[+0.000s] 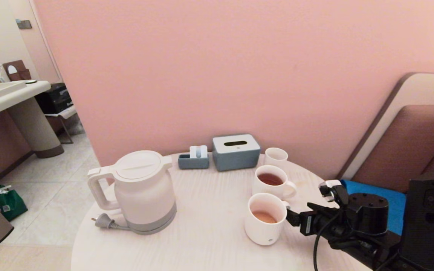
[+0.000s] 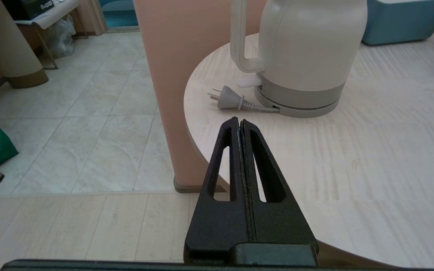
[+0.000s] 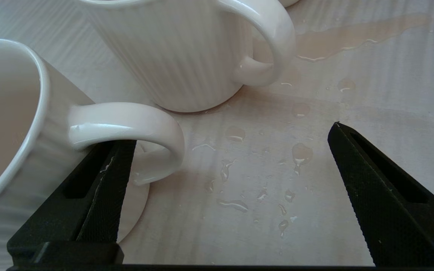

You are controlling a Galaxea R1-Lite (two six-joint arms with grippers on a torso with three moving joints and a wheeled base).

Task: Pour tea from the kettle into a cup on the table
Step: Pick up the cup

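Observation:
My right gripper should close on the cup's handle, because my fingers are on both sides of the handle's outer curve, one through its loop (image 3: pixel 149 148).
The white kettle (image 1: pixel 141 192) (image 2: pixel 307 52) stands upright on the left of the round table (image 1: pixel 209 241), handle to the left, its grey plug (image 1: pixel 104 221) lying beside it. The ribbed cup (image 1: pixel 265 220) (image 3: pixel 9 113) holds pale orange tea (image 1: pixel 264 216) at the front right. My right gripper (image 1: pixel 309 203) (image 3: pixel 232 135) is open just right of the cup. One of its fingers (image 3: pixel 100 188) reaches under the cup's handle (image 3: pixel 134 124), which hides the tip; the other stands well clear. My left gripper (image 2: pixel 239 122) is shut and empty at the table's near edge, pointing at the plug.
A like mug of dark tea (image 1: pixel 271 180) (image 3: pixel 187 56) and a small white cup (image 1: pixel 276 155) stand behind the cup. A grey tissue box (image 1: pixel 236 152) and a blue holder (image 1: pixel 193 160) sit by the wall. Spilled drops (image 3: pixel 300 154) wet the table. A padded seat (image 1: pixel 409 143) stands on the right.

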